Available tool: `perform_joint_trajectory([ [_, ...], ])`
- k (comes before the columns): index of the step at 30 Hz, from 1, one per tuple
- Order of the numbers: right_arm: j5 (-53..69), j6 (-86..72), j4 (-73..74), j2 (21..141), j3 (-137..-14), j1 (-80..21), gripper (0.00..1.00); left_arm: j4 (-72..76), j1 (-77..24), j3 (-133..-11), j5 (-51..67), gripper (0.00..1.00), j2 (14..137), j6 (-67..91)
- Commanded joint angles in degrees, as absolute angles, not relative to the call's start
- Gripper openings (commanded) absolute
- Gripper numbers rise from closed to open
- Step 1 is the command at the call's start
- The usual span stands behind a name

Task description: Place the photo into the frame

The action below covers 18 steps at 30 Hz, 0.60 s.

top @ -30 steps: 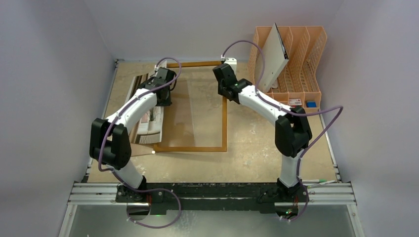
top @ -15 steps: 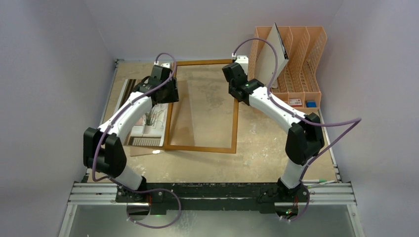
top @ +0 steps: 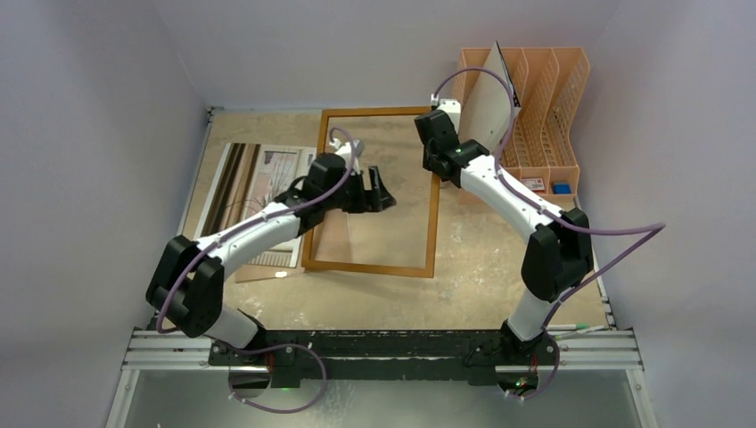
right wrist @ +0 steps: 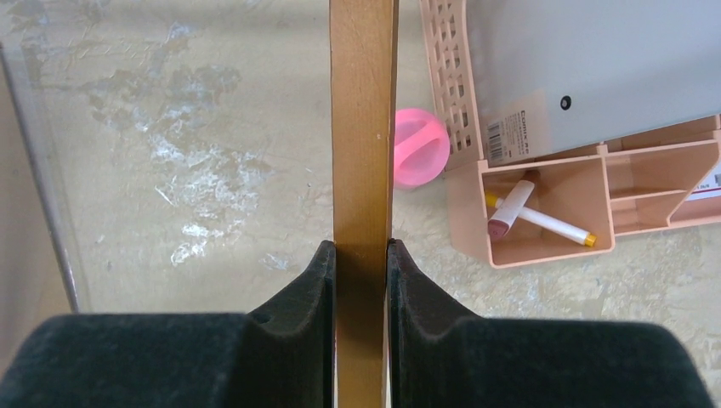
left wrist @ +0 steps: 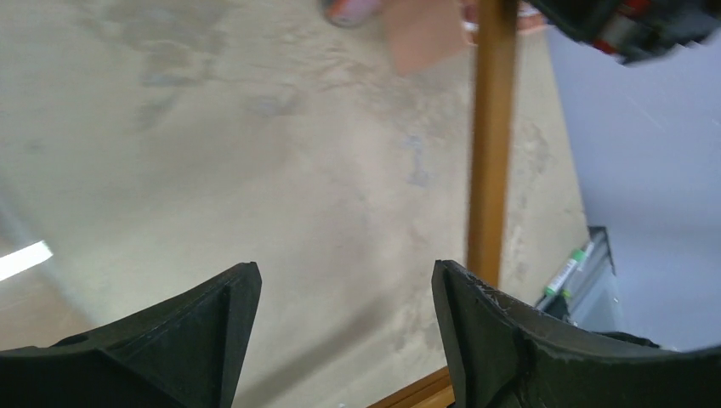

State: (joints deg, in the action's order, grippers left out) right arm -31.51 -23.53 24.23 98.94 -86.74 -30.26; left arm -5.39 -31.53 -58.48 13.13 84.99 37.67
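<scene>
The frame's pane should stay free for the photo, so my left gripper needs to reach the frame [top: 365, 267] and grab the near half of its gripped bar.
The photo [top: 250, 183] lies flat at the left of the table, its pale print facing up, with nothing on it. The frame [top: 365, 267], light brown wood with an empty opening, is held up above the table, just right of it. My right gripper [top: 435, 174] is shut on the frame's right rail [right wrist: 363, 102], one finger pressed on each side [right wrist: 361, 246]. My left gripper [top: 388, 192] hovers above the frame's bare opening, open and empty, pointing right. In the left wrist view, the table shows between its spread fingertips [left wrist: 344, 272], and the frame's rail [left wrist: 493, 127] lies beyond.
A peach desk organizer [top: 544, 116] holding a white folder [top: 490, 98] stands at the back right. A pink ball [right wrist: 421, 146] and a tray of pens [right wrist: 536, 212] sit beside the gripped rail. A brown board [top: 258, 270] peeks from under the photo. A green marker [top: 571, 328] lies front right.
The left arm left the photo, swung right over the frame's opening, and its jaws opened. The right gripper drew the frame rightward, so the photo now lies uncovered.
</scene>
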Motion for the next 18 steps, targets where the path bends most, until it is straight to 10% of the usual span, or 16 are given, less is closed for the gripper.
perform_joint_trajectory([
  [1,-27.4,-26.4,23.2,95.2,-87.1,-29.6,0.00,13.2,-39.1,-57.1,12.9,0.78,86.5,43.0],
  [18,-24.1,-28.0,24.8,93.8,-86.2,-28.7,0.00,26.3,-55.0,-58.5,1.6,0.76,99.4,46.5],
])
